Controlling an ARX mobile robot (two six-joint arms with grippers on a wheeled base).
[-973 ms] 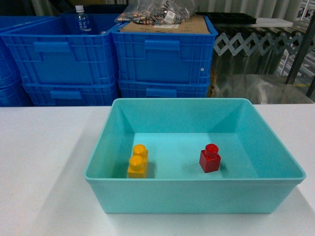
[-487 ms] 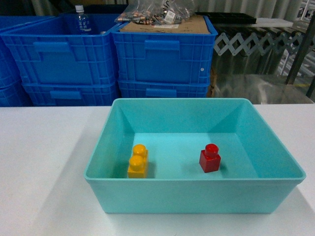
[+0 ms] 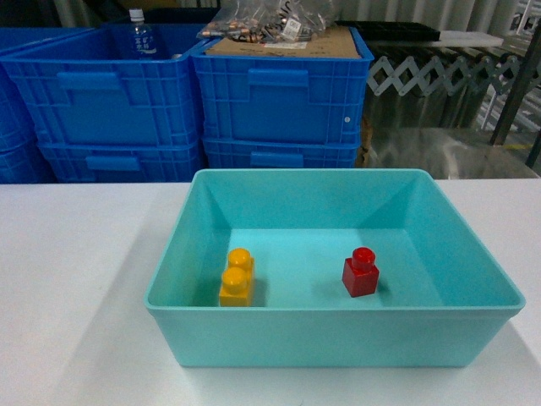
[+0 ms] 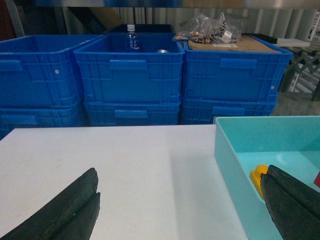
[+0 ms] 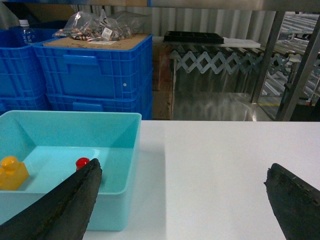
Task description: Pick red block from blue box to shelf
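My right gripper grabs the red block by the flat sides of its square body [image 3: 361, 281] next, since the block has a round knob on top [image 3: 363, 256].
The red block [image 3: 361, 272] stands upright on the floor of the blue box [image 3: 338, 340], right of centre, with a yellow two-stud brick [image 3: 237, 277] to its left. In the right wrist view the red block [image 5: 82, 162] peeks out behind the left finger. My right gripper [image 5: 185, 167] is open over bare table, to the right of the blue box [image 5: 75, 114]. My left gripper [image 4: 181, 175] is open over the table, to the left of the blue box [image 4: 231, 165]. Neither gripper shows in the head view. Steel posts of the shelf [image 5: 300, 75] rise at the back right.
Stacked dark blue crates [image 3: 279, 93] line the far edge of the white table [image 3: 76, 271]. One holds a bottle [image 3: 141, 34], another carries bags on cardboard [image 3: 270, 21]. A folding lattice barrier [image 3: 423, 72] stands behind on the right.
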